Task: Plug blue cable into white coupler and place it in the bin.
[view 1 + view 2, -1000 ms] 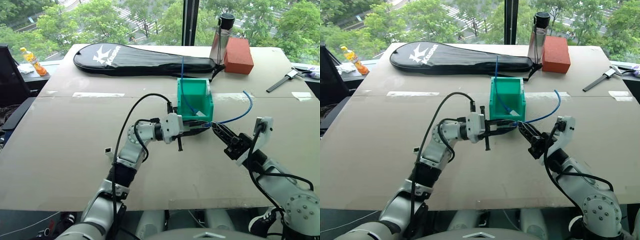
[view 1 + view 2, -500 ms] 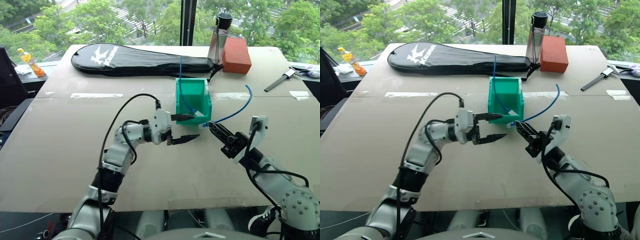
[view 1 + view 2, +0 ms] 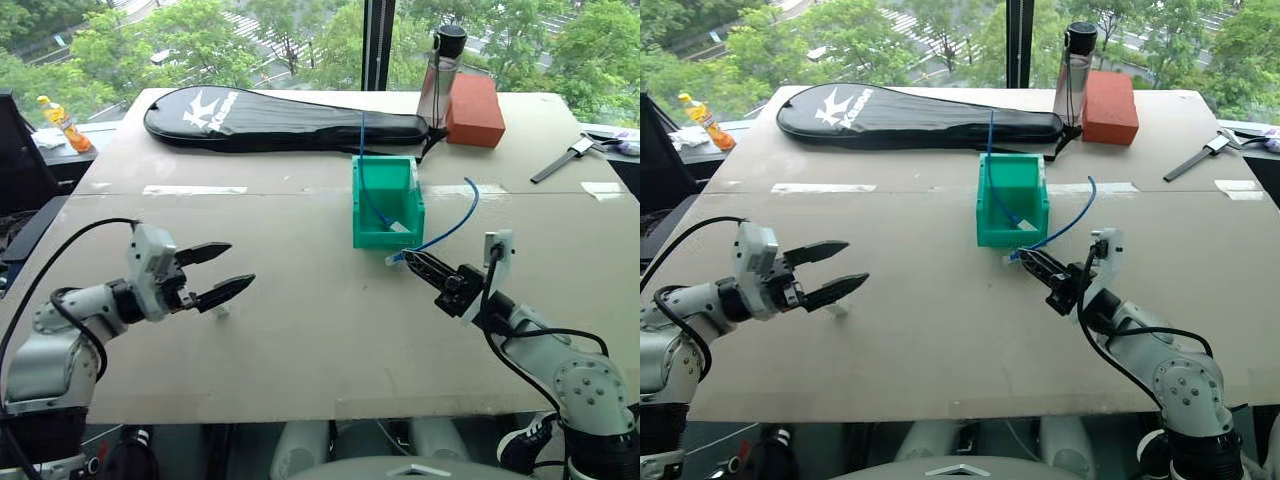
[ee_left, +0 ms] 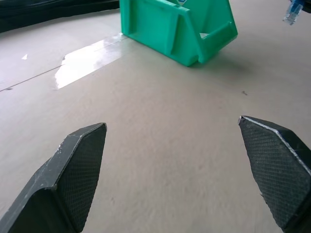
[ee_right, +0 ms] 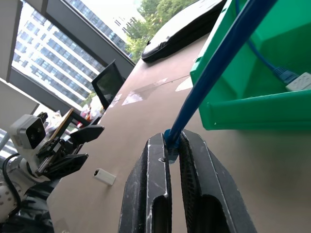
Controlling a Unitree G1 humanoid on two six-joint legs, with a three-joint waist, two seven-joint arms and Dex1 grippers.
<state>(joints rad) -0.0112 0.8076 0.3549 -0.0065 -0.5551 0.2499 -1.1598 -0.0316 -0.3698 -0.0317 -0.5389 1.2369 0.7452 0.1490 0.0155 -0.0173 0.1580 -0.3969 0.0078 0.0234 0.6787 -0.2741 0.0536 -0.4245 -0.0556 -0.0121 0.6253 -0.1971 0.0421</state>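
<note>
My left gripper's open fingers have bare tabletop between them, above the white coupler [image 3: 222,312], so it lowers next, before it closes on the coupler.
The green bin [image 3: 388,205] stands mid-table with one blue cable [image 3: 366,190] and a small white block [image 3: 400,227] inside it. My right gripper [image 3: 410,259] is shut on the end of another blue cable [image 3: 452,226], just in front of the bin's right corner; this cable arcs up to the right. The right wrist view has the fingers [image 5: 155,184] pinching that cable [image 5: 214,73] near its plug. A white coupler [image 3: 222,312] lies loose on the table. My left gripper [image 3: 238,263] hovers open just above it, far left of the bin, with nothing between its fingers [image 4: 73,165].
A black racket bag [image 3: 280,118] lies along the back of the table. A bottle [image 3: 440,80] and a red-brown block [image 3: 474,112] stand behind the bin. A tool [image 3: 565,160] lies at the far right edge.
My left gripper opened at the bin's front and swung far left across the table. The right gripper stayed shut on its cable and barely shifted.
</note>
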